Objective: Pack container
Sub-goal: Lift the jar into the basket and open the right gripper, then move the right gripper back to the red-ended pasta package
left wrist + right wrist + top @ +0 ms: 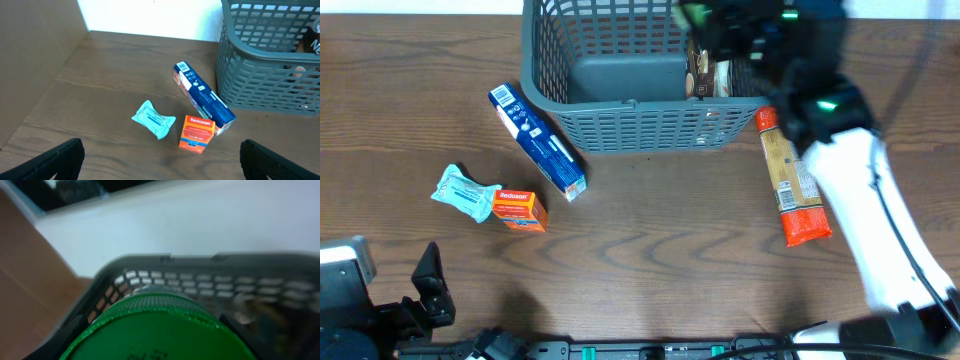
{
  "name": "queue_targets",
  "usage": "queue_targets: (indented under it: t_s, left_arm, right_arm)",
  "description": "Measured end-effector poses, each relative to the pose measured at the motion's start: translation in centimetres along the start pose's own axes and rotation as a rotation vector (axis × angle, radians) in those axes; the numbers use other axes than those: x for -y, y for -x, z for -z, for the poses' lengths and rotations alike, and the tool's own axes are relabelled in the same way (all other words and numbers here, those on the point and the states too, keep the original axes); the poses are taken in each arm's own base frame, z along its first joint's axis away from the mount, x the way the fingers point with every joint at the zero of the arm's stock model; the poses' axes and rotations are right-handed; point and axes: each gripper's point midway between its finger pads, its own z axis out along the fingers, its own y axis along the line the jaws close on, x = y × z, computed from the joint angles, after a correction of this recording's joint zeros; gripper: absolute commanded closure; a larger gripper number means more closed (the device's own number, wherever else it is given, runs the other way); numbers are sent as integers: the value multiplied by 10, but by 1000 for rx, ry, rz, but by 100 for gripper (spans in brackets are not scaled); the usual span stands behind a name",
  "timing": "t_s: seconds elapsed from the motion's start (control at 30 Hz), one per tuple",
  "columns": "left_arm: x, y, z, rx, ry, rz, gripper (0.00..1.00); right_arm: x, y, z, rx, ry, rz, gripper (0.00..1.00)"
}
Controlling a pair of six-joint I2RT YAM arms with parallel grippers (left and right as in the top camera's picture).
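Observation:
The jar (160, 330) is high above the container and would fall against the brown packet if the robot's right gripper opened now, so the right gripper needs to lower the jar before letting go.
The dark grey slotted container (620, 120) stands at the back middle; it also shows in the left wrist view (265, 75) and the right wrist view (200, 275). My right gripper (705, 25) is over the container's right end, shut on a green-lidded jar (160, 330) that fills the right wrist view. A brown packet (705, 75) lies inside the container. My left gripper (160, 162) is open and empty, high at the front left. On the table lie a blue box (538, 140), an orange box (517, 209), a teal pouch (465, 192) and an orange-red long packet (790, 190).
The blue box (202, 97), orange box (197, 132) and teal pouch (154, 118) lie close together ahead of my left gripper. The long packet lies right of the container, partly under my right arm. A white wall is behind the table.

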Motion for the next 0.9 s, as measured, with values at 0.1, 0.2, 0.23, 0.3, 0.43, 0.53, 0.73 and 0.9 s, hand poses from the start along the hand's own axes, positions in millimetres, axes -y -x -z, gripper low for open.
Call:
queue_targets:
  t_s: [0.1,0.2,0.23,0.3,0.43,0.53,0.73,0.9]
  left_arm:
    - [0,0,0,0,0,0,1]
    - [0,0,0,0,0,0,1]
    - [0,0,0,0,0,0,1]
    - [0,0,0,0,0,0,1]
    - [0,0,0,0,0,0,1]
    - [0,0,0,0,0,0,2]
    - [0,0,0,0,0,0,1]
    - [0,0,0,0,0,0,1]
  right_arm:
    - [-1,-36,-30,-83,-15,-5,62]
    - [1,-66,-48,-155,-33,-9,62]
    - [2,-74,-53,-172,-37,-10,62]
    - [4,-81,-56,-187,-47,-10,61]
    - [10,-83,-57,-191,-82,-10,1]
    - [12,-83,-56,-189,-89,1,1]
    - [24,-84,-27,-275,-180,57,1]
    - [41,-23,37,-227,-303,90,1]
